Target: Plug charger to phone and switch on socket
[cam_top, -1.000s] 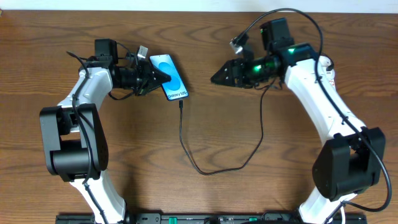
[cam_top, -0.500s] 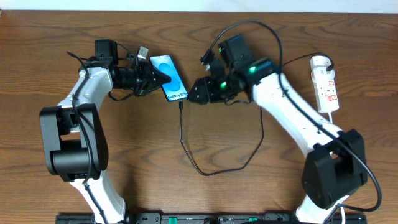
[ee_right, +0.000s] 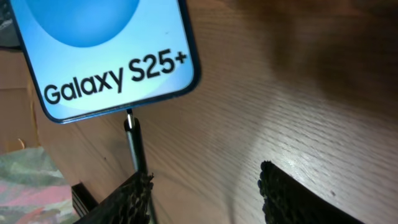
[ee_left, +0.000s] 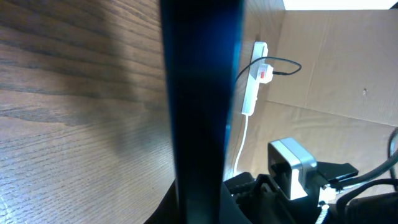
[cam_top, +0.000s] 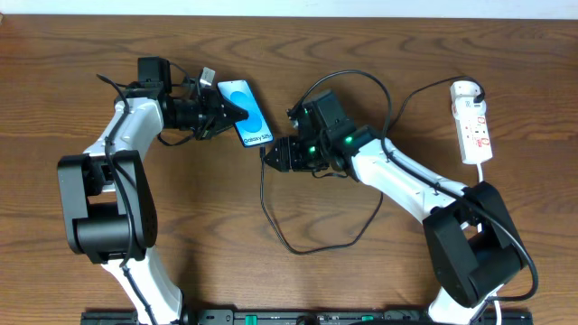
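I should grab the charger cable with my right gripper next, just behind the cable's connector tip [cam_top: 263, 154] [ee_right: 135, 142]. The connector tip then stays free to plug into the phone.
The phone [cam_top: 247, 113], its screen lit light blue, is held tilted at the back left by my left gripper [cam_top: 226, 110], which is shut on it. In the left wrist view the phone's dark edge [ee_left: 199, 93] fills the middle and hides the jaws. The charger cable [cam_top: 267, 212] runs from the phone's lower end in a loop across the table. In the right wrist view its connector tip [ee_right: 130, 124] meets the phone's bottom edge [ee_right: 118, 68]. My right gripper [ee_right: 205, 190] is open just below the phone, the cable beside its left finger [ee_right: 127, 199]. The socket [cam_top: 472, 122] lies at the far right.
The socket's thick white cord [cam_top: 479, 171] hangs down past my right arm. It also shows far off in the left wrist view [ee_left: 251, 84], with a cardboard wall [ee_left: 336, 74] behind it. The cable loop reaches the table's middle front [cam_top: 302, 251].
My right arm has swung left from the socket's side to the phone's lower end, uncovering the socket. The left arm and the phone have not moved.
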### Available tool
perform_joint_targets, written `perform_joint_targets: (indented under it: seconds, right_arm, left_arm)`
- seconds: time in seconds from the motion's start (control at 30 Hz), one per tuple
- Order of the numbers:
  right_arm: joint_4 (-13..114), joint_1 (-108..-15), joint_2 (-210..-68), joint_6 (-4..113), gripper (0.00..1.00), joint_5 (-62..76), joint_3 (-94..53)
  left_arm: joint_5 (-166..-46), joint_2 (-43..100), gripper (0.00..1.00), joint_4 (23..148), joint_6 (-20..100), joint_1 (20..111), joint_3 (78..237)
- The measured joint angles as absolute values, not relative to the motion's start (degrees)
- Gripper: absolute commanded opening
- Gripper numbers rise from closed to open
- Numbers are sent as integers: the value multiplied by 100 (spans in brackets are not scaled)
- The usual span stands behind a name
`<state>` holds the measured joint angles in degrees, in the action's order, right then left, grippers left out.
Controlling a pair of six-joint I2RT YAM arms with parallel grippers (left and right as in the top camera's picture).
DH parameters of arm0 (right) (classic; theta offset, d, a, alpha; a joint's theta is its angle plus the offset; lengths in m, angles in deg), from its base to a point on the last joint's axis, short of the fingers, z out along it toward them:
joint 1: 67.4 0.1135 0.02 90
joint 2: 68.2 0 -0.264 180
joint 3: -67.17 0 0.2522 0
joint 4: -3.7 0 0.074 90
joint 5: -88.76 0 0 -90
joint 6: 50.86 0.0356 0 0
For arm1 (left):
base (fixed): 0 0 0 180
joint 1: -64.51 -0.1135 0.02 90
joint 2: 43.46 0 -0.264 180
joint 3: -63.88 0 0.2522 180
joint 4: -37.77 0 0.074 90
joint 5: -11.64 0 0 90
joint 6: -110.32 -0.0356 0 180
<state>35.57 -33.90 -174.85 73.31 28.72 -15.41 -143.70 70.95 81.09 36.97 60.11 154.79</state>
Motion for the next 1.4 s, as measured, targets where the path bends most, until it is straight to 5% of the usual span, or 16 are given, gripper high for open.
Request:
perform_joint_targets:
  seconds: [0.53,0.93,1.4]
  right_arm:
    - [3159,-3169,-17485,7580,49,2854,-1438]
    - [2753,-2903,-17660,7840,1,2767,-1434]
    - [2805,-3073,-17579,7547,1,3370,-1434]
  left_arm:
    - [-14372,7095,7,8113,3697,6011,15479]
    - [-14372,7095,7,8122,3694,6011,15479]
    - [-14759,7095,7,7810,3692,5902,15479]
